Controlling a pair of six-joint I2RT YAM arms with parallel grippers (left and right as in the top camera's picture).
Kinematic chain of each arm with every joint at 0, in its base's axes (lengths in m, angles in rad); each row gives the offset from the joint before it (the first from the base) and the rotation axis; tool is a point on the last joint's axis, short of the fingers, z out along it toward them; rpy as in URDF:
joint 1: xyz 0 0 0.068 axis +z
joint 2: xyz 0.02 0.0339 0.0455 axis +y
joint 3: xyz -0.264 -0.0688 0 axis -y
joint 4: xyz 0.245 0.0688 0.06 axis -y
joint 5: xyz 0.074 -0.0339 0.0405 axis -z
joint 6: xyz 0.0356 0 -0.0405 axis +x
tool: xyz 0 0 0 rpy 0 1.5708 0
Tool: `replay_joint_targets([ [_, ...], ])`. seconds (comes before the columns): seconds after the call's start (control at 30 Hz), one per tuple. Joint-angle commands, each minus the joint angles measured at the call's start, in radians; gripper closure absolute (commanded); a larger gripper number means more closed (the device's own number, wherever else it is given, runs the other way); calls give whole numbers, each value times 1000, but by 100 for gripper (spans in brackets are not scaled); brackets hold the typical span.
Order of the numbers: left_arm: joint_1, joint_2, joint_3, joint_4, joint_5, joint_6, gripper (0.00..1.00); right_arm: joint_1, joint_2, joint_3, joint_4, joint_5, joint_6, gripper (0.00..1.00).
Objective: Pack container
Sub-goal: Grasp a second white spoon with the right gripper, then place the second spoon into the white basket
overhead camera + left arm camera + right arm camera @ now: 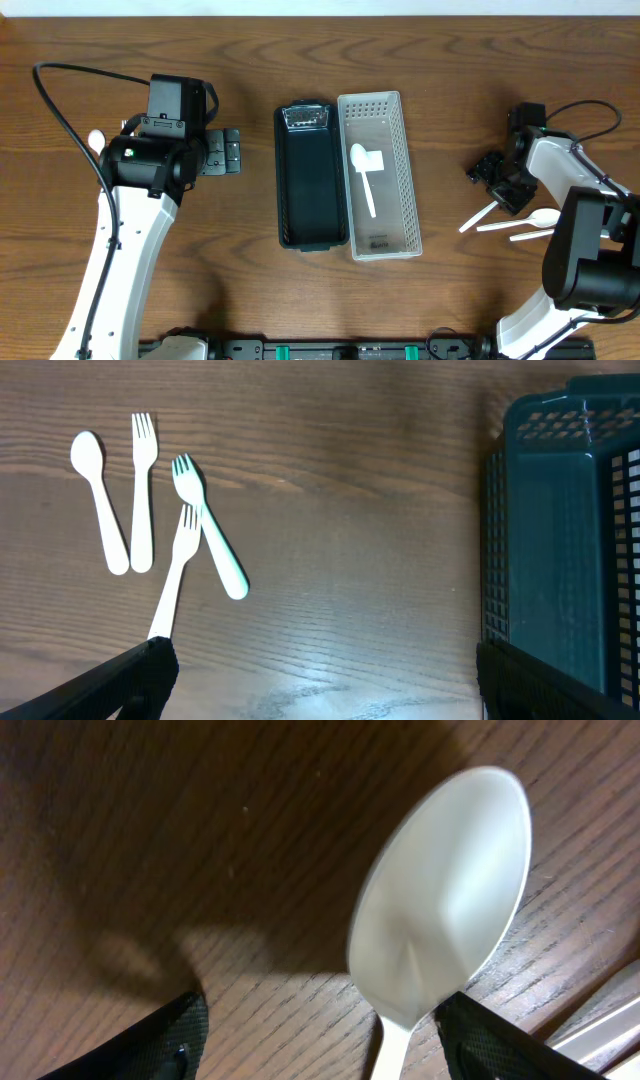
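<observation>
The white spoon's narrow neck is between my right gripper's fingers, so it is time to close now. Closing now would catch the spoon.
A white basket (405, 150) holds one white spoon (365, 178). A dark basket (310, 190) stands against its left side and also shows in the left wrist view (560, 540). My left gripper (222, 152) (320, 690) is open and empty above bare table. Beyond it lie a white spoon (97, 500) and three forks (143, 490) (207, 525) (174, 575). My right gripper (497, 182) (320, 1040) is open, low over the table. A white spoon (450, 910) lies with its neck between the fingers, close to the right one. More white cutlery (510, 226) lies beside it.
My left arm (140, 210) hides most of the left cutlery in the overhead view; only a spoon tip (96, 139) shows. The two baskets stand side by side in the middle of the wooden table (250, 290).
</observation>
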Motion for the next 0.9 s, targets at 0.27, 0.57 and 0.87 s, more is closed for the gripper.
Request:
replay_joint_targets([
  [0.27, 3, 0, 16, -2, -2, -12, 2, -2, 61, -4, 5, -20, -2, 76],
  [0.57, 3, 0, 16, -1, -2, -12, 2, 19, 9, 68, -60, -45, -10, 99],
  [0.87, 3, 0, 16, -1, -2, -12, 2, 246, -180, 411, -222, -76, -109, 99],
])
